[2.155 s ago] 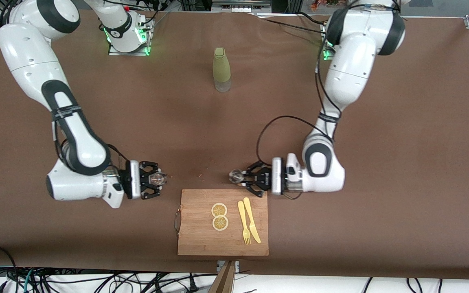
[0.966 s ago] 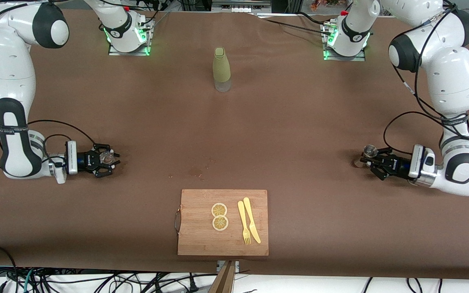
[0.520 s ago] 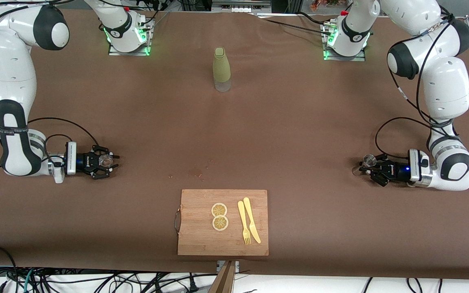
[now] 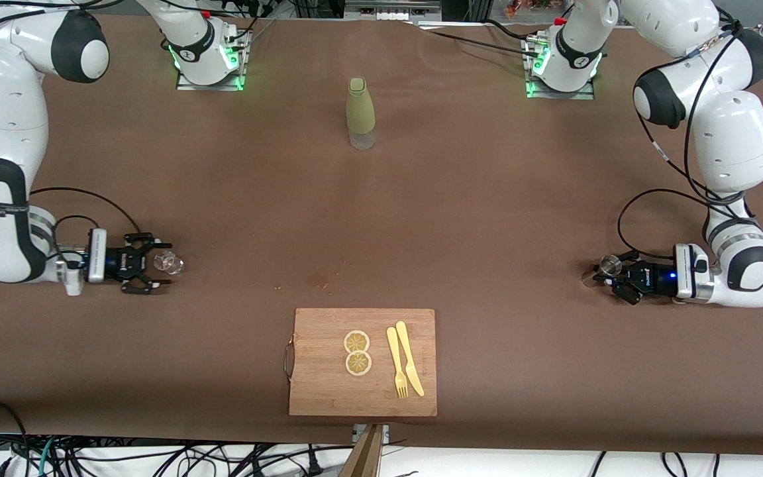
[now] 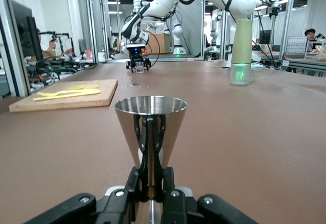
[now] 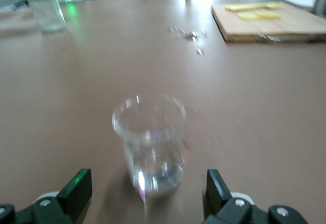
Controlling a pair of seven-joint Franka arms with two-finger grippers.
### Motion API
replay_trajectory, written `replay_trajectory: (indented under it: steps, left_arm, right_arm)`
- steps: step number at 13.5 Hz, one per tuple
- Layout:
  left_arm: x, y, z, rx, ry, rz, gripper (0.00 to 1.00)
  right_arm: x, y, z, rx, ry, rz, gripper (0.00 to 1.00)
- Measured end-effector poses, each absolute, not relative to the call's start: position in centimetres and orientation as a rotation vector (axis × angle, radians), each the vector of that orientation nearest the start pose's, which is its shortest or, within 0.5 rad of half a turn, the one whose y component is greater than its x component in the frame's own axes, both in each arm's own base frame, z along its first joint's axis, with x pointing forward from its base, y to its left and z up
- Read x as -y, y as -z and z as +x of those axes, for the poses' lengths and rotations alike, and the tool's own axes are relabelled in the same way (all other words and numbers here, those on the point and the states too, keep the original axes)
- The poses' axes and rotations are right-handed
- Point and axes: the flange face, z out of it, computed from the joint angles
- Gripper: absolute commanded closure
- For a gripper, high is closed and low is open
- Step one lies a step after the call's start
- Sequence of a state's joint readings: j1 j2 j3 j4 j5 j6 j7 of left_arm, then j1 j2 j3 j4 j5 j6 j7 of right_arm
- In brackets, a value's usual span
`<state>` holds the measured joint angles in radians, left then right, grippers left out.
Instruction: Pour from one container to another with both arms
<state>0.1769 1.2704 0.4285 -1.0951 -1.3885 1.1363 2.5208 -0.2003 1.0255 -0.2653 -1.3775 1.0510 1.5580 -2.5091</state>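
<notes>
The metal cone cup (image 4: 610,265) (image 5: 150,119) sits upright with its base low at the table, so it is now time for my left gripper to open.
A clear glass (image 4: 171,264) stands on the brown table toward the right arm's end. My right gripper (image 4: 155,267) is open just short of it, low over the table. In the right wrist view the glass (image 6: 148,142) stands free ahead of the spread fingers (image 6: 76,187), touching neither. Toward the left arm's end, my left gripper (image 4: 605,275) is shut on a small metal cone cup (image 4: 610,265), low over the table. The left wrist view shows the cup (image 5: 150,119) upright, pinched at its narrow waist by that gripper (image 5: 151,180).
A green bottle (image 4: 361,112) stands mid-table near the bases. Nearer the front camera lies a wooden cutting board (image 4: 318,371) with two lemon slices (image 4: 357,352), a yellow fork and a knife (image 4: 405,361). Small spilled bits (image 4: 320,283) lie beside the board.
Both arms swung out from the middle to the table's two ends. The right gripper opened, let go of the glass and drew back. The left gripper stays shut on the cup.
</notes>
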Motion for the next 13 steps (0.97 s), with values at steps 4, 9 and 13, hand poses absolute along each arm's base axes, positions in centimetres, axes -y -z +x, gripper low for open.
replay_trajectory:
  steps: [4, 9, 13]
  left_arm:
    - [-18.1, -7.1, 64.5, 1.413, -1.006, 1.293, 0.0]
    - [-20.9, -9.2, 64.8, 1.457, -0.976, 1.366, 0.0]
    - [-25.6, -18.8, 66.5, 1.674, -0.882, 1.521, 0.0]
  right_arm:
    - [23.7, -13.7, 64.2, 1.579, 0.734, -1.715, 0.0]
    - [23.0, -28.9, 68.7, 1.375, 0.493, -2.052, 0.0]
    - [17.4, -40.7, 69.4, 1.099, 0.189, -2.406, 0.0]
